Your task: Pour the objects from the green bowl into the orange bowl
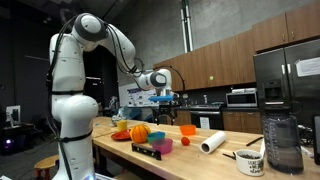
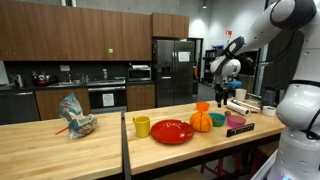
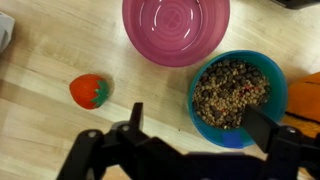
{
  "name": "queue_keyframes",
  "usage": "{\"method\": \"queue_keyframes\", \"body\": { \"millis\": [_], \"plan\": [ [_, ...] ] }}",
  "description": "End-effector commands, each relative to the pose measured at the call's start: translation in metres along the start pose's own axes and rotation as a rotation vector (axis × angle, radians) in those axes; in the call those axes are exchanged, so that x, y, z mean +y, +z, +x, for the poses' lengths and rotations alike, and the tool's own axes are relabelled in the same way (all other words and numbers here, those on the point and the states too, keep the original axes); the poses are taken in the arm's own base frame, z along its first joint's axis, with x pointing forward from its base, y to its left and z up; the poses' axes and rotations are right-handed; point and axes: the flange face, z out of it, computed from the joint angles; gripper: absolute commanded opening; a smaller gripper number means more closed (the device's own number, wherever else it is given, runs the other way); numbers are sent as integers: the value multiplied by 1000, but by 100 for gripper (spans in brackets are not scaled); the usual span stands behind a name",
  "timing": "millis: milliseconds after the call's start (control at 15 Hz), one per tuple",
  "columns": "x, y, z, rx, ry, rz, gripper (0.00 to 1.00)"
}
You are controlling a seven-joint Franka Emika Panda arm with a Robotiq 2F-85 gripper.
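Next, my gripper grabs the green bowl by its rim on the strawberry side, fingers straddling the bowl's side, so the bowl's opposite rim stays free to pour.
In the wrist view the green bowl (image 3: 232, 95) looks teal and is full of mixed brown and tan beans. My gripper (image 3: 198, 125) hangs open above it. The left finger is over bare table and the right finger over the beans in the bowl. Nothing is held. Both exterior views show the gripper (image 1: 168, 99) (image 2: 222, 96) well above the table, over the green bowl (image 1: 163, 144) (image 2: 218, 119). The small orange bowl (image 1: 187, 129) (image 2: 202, 106) stands apart from it on the wooden table (image 1: 200, 160).
A pink bowl (image 3: 176, 28) (image 2: 237, 121) sits empty right beside the green one, with a toy strawberry (image 3: 88, 90) nearby. An orange pumpkin-like ball (image 1: 139, 131) (image 2: 202, 121), a red plate (image 2: 172, 131), a yellow cup (image 2: 141, 126), a paper roll (image 1: 212, 143), a mug (image 1: 250, 162) and a jar (image 1: 283, 145) share the table.
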Motion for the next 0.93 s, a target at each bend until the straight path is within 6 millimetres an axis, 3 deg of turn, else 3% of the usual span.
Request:
{"method": "queue_keyframes", "body": {
  "millis": [0, 467, 533, 600, 867],
  "plan": [
    [8, 21, 5, 18, -22, 32, 100],
    [4, 54, 18, 2, -52, 79, 100],
    [3, 56, 20, 0, -56, 84, 93],
    [3, 58, 21, -3, -59, 89, 73],
    [1, 60, 23, -5, -63, 85, 45]
  ]
}}
